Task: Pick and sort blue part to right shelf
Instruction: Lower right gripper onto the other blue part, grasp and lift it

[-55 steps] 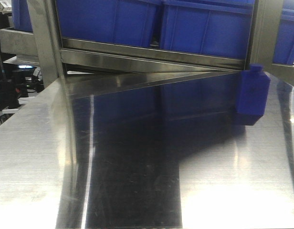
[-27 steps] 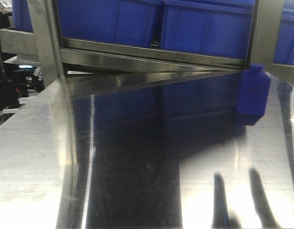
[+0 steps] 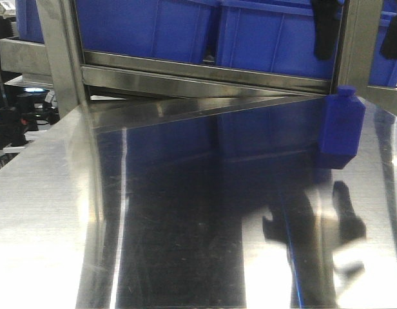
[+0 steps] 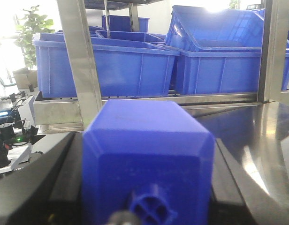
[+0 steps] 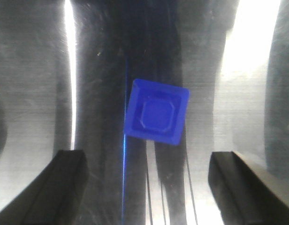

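Observation:
I should grab the blue part by the sides of its body next with my right gripper. Its nub then stays free while I carry it to the right shelf.
One blue part [image 3: 342, 132] stands upright on the steel table [image 3: 50, 212], close to the front rail of the right shelf [image 3: 205, 72]. My right gripper [image 3: 358, 29] hangs open above it, its two dark fingertips at the top edge of the front view. From the right wrist view this blue part [image 5: 156, 117] lies just ahead of the open right gripper [image 5: 156, 187], touching neither finger. Another blue part [image 4: 147, 154] fills the left wrist view, nub toward the camera. My left gripper [image 4: 147, 140] is shut on it, with black fingers [image 4: 60, 183] along both sides.
Large blue bins [image 3: 147, 26] sit side by side on the shelf behind slanted steel posts [image 3: 60, 58]. In the left wrist view more bins [image 4: 111, 65] stand on the rack beyond the held part. Dark equipment [image 3: 11, 122] lies past the table's left edge.
The right gripper's fingers have come into the top right of the front view, and their dark reflection on the table has grown. The standing blue part has not moved.

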Controlling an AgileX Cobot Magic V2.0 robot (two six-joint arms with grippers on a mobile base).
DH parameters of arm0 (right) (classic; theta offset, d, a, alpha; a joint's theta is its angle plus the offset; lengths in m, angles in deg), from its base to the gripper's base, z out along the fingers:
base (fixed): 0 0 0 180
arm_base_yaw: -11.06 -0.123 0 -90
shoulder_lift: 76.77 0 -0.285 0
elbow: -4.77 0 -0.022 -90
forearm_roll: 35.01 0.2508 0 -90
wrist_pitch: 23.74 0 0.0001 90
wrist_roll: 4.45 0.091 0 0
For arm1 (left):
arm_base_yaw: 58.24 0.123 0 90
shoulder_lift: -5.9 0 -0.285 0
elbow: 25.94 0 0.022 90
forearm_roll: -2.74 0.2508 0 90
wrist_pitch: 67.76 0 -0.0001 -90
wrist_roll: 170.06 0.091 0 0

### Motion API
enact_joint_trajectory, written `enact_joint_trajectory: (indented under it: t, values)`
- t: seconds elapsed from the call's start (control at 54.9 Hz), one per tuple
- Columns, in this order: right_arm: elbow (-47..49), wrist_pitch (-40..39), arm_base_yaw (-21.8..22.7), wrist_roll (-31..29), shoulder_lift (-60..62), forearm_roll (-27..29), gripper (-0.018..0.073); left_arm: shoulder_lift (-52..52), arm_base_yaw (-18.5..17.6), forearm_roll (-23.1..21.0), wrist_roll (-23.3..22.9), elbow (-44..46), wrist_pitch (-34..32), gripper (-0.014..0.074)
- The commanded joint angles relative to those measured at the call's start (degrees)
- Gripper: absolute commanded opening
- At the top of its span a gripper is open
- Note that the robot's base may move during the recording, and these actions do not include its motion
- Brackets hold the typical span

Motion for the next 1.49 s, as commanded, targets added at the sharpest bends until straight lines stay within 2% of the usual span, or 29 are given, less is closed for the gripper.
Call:
enact_joint_trajectory:
  t: [0.0, 0.583, 0.729, 0.874, 0.929, 1.202, 1.475]
  values:
    - [2.2, -2.6, 0.3, 0.2, 0.5, -1.1, 0.0634, -0.7, -0.4, 0.2, 0.1, 1.6, -5.6, 0.0242]
    - [2.0, -6.4, 2.0, 2.2, -9.0, -1.9, 0.0630, -0.7, -0.4, 0.2, 0.1, 1.6, -5.6, 0.0242]
    - [2.0, -7.2, 2.0, 2.2, -9.4, -1.9, 0.0540, -0.7, -0.4, 0.2, 0.1, 1.6, -5.6, 0.0242]
    - [2.0, -7.2, 2.0, 2.2, -9.4, -1.9, 0.0333, -0.7, -0.4, 0.2, 0.1, 1.6, -5.6, 0.0242]
    - [2.0, -6.9, 1.9, 2.2, -9.3, -1.9, 0.0260, -0.7, -0.4, 0.1, -2.1, 1.6, -5.6, 0.0242]
    - [1.0, -6.6, 0.8, 2.0, -7.1, -2.1, 0.0248, 1.4, -0.4, 2.2, -3.0, 1.6, -2.4, 0.0242]
    - [-7.0, -13.4, -2.1, 0.5, 1.5, -4.4, 0.0248, 8.1, -0.4, 3.7, -3.3, 1.6, 6.9, 0.0242]
